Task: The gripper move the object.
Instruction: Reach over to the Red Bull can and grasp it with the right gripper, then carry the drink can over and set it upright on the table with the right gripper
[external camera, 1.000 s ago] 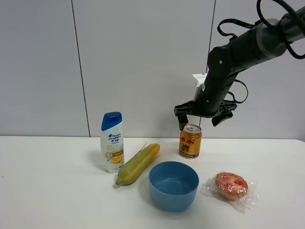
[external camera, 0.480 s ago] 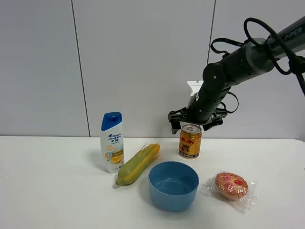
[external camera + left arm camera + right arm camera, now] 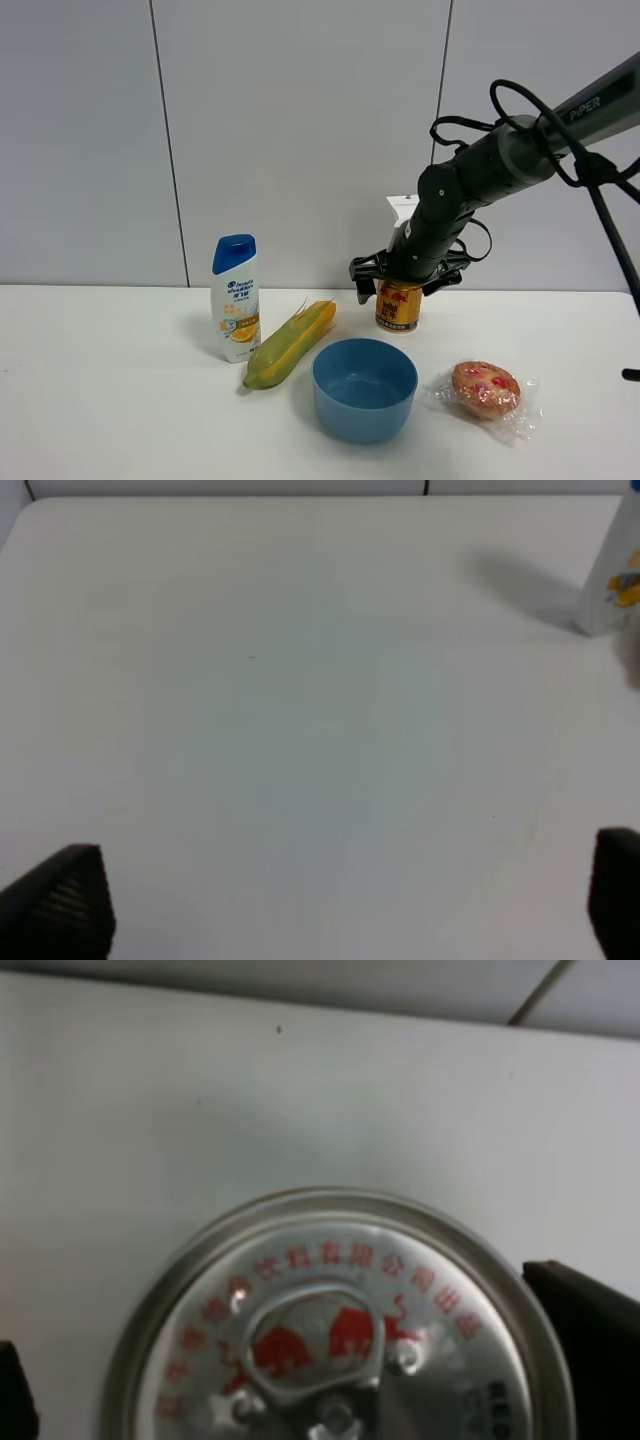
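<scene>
My right gripper will next pick up the Red Bull can by its upper body (image 3: 399, 294), around the silver top, to move the can.
The gold-yellow Red Bull can (image 3: 398, 310) stands upright on the white table, behind the blue bowl. My right gripper (image 3: 402, 278) is open, lowered around the can's top, with its black fingers either side of the rim. In the right wrist view the can's silver top (image 3: 335, 1330) fills the lower frame, with one finger (image 3: 590, 1330) beside it and another at the opposite edge. I cannot tell if the fingers touch the can. My left gripper (image 3: 340, 900) is open and empty over bare table; it is out of the exterior view.
A white shampoo bottle with a blue cap (image 3: 236, 297) stands at the left, also in the left wrist view (image 3: 612, 575). A corn cob (image 3: 290, 343) lies beside it. A blue bowl (image 3: 364, 387) and a wrapped pastry (image 3: 485, 389) sit in front of the can. The wall is close behind.
My right gripper has come down and slightly left, from above the can to around its top. The can and other objects have not moved.
</scene>
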`<state>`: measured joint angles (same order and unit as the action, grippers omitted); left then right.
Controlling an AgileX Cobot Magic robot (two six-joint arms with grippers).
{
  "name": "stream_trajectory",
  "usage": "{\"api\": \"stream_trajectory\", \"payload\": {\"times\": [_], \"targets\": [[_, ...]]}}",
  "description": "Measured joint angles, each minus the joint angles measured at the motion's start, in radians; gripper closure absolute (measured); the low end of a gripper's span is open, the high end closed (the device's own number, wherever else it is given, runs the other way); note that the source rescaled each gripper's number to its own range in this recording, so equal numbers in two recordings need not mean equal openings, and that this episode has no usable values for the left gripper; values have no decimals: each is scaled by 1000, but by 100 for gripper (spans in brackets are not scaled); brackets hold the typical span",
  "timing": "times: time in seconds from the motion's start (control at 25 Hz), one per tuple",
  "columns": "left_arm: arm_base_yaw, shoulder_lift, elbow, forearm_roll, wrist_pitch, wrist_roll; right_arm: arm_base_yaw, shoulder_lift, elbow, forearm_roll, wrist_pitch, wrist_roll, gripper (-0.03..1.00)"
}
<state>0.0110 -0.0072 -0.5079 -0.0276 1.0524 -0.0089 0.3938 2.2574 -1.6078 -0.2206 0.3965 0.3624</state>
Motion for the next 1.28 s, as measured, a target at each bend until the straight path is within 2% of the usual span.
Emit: {"api": "stream_trajectory", "payload": {"times": [0.32,0.48,0.68,0.92,1.16,1.24,1.28], "targets": [[0,0,0,0,0,0,0,4,0,-4,-29,0,-2],[0,0,0,0,0,0,-1,4,0,-10,-29,0,11],[0,0,0,0,0,0,-10,4,0,-23,-25,0,19],[0,0,0,0,0,1,-12,4,0,-55,-18,-11,50],[0,0,0,0,0,1,-12,4,0,-57,-14,-12,64],[0,0,0,0,0,1,-12,4,0,-57,-13,-13,78],[0,0,0,0,0,0,-12,4,0,-56,-12,-14,90]]}}
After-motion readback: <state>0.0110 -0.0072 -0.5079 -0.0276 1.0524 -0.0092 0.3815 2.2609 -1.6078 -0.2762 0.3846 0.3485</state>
